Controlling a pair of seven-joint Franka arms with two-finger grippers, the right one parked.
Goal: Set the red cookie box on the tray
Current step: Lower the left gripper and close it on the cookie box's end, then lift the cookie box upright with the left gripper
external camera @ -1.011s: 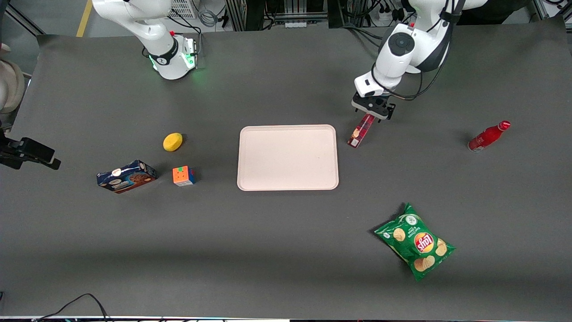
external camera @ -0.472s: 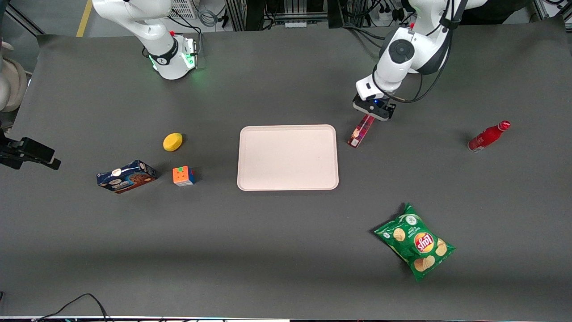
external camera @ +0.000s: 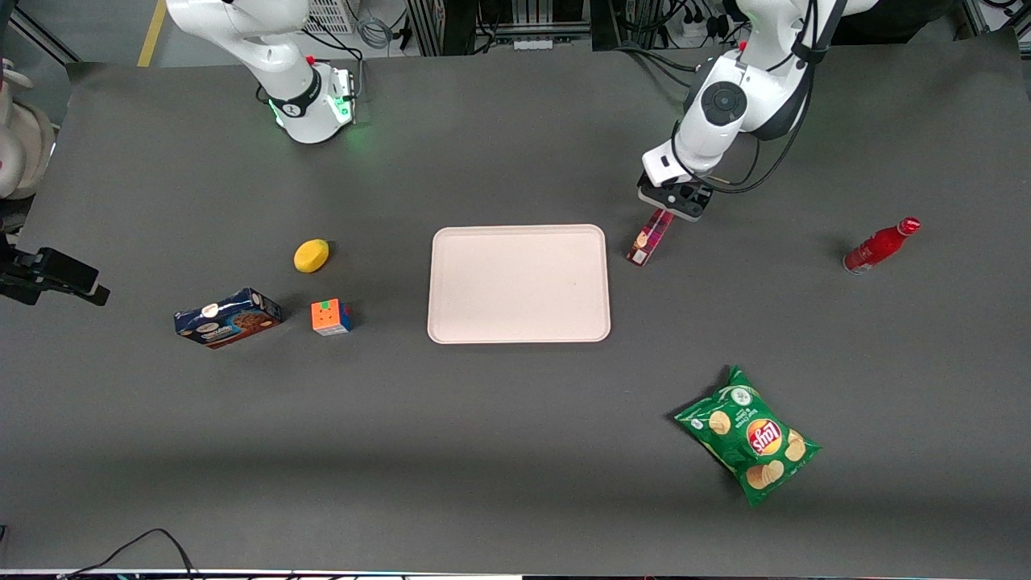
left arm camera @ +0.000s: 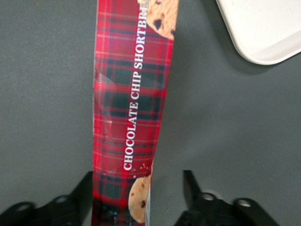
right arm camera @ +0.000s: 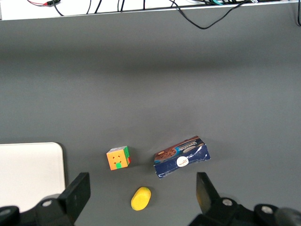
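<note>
The red cookie box has to go on the tray. My gripper will next grip the box by its end near "CHOCOLATE".
The red cookie box lies flat on the dark table beside the tray, toward the working arm's end. Its tartan face reads "chocolate chip shortbread" in the left wrist view. My gripper is low over the box's end that lies farther from the front camera. It is open and straddles that end: one finger touches the box's side, while the other finger stands apart from it. A corner of the pale pink tray shows close by. The tray holds nothing.
A red bottle lies toward the working arm's end. A green chips bag lies nearer the front camera. Toward the parked arm's end are a yellow sponge-like lump, a colour cube and a blue cookie box.
The wrist has shifted slightly and the gripper has settled a little lower over the box's end. The box and the other things have not moved.
</note>
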